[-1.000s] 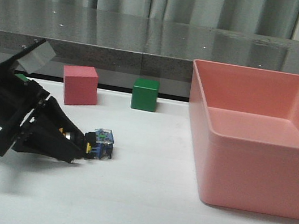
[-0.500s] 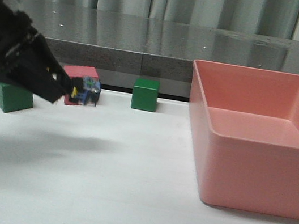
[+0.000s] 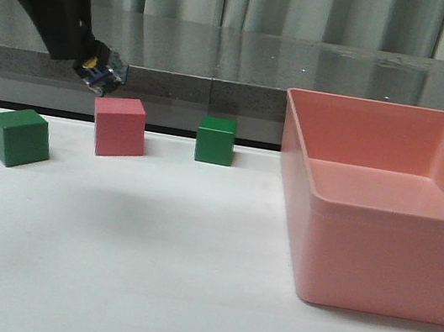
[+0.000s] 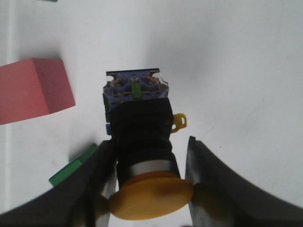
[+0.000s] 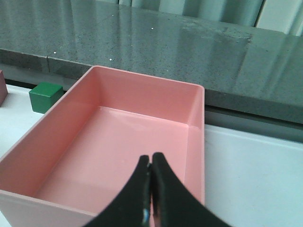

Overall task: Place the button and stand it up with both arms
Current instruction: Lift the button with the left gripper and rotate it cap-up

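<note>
The button's bluish terminal block (image 3: 110, 77) hangs high above the white table near the pink cube (image 3: 119, 126), so my left gripper should stay closed on the button for now. I should lower it about 12 cm first, then let go of the button.
My left gripper (image 3: 93, 68) is high at the back left, above the pink cube (image 3: 119, 126), and is shut on the button (image 3: 101, 72). In the left wrist view the button (image 4: 142, 127) sits between the fingers (image 4: 90, 179), yellow cap toward the wrist, black body and bluish terminal block pointing away, over the white table. My right gripper (image 5: 150, 158) is shut and empty, held in front of the pink bin (image 5: 123, 142). The right arm does not show in the front view.
A green cube (image 3: 19, 136) sits at the left and another green cube (image 3: 214, 139) behind the middle. The large pink bin (image 3: 386, 202) fills the right side. A grey ledge and curtains lie behind the white table (image 3: 144, 272).
My left gripper has lifted the button from the table surface, up and to the back left, well above the cubes. The left green cube came into view.
</note>
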{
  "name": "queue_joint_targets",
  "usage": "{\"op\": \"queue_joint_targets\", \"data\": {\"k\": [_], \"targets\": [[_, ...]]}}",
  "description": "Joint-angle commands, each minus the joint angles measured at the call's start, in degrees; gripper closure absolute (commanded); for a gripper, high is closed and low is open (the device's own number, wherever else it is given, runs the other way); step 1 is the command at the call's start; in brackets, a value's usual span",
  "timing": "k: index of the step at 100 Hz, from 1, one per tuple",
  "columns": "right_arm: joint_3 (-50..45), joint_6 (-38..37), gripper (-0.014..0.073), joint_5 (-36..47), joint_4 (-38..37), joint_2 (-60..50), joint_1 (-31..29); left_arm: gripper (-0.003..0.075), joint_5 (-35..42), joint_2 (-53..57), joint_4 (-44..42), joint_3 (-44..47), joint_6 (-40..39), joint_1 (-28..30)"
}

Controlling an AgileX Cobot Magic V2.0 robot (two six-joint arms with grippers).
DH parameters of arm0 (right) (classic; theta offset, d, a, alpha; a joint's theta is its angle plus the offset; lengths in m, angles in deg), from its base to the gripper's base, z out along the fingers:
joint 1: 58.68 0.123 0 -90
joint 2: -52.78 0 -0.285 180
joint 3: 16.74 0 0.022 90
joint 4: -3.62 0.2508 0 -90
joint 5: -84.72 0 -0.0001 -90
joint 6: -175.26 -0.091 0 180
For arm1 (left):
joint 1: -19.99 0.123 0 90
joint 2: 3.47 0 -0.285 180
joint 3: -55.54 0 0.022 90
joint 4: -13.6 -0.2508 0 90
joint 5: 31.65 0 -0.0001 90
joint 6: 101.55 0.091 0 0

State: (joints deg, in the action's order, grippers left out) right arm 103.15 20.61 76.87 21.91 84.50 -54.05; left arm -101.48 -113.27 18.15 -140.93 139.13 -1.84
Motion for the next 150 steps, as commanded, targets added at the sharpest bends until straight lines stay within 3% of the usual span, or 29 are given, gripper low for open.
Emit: {"op": "queue_joint_targets", "data": {"k": [1, 15, 34, 86, 150], "targets": [[1.42, -0.08, 0.0703, 4.62, 0.43, 0.02, -0.35, 0.0739, -2.7, 1.25, -7.64, -2.88, -5.34, -3.7], [1.42, -0.08, 0.0703, 4.62, 0.43, 0.02, -0.35, 0.0739, -2.7, -1.91, -15.85, -3.02, -8.25, -8.98], [1.42, -0.08, 0.0703, 4.62, 0.43, 0.02, -0.35, 0.0739, -2.7, -6.64, -16.76, -3.02, -9.19, -12.39], [1.42, -0.08, 0.0703, 4.62, 0.43, 0.02, -0.35, 0.0737, -2.81, -7.64, -16.25, 6.25, -11.15, -12.17], [1.42, -0.08, 0.0703, 4.62, 0.43, 0.02, -0.35, 0.0737, -2.81, -7.64, -17.27, 6.32, -10.59, -12.17]]}}
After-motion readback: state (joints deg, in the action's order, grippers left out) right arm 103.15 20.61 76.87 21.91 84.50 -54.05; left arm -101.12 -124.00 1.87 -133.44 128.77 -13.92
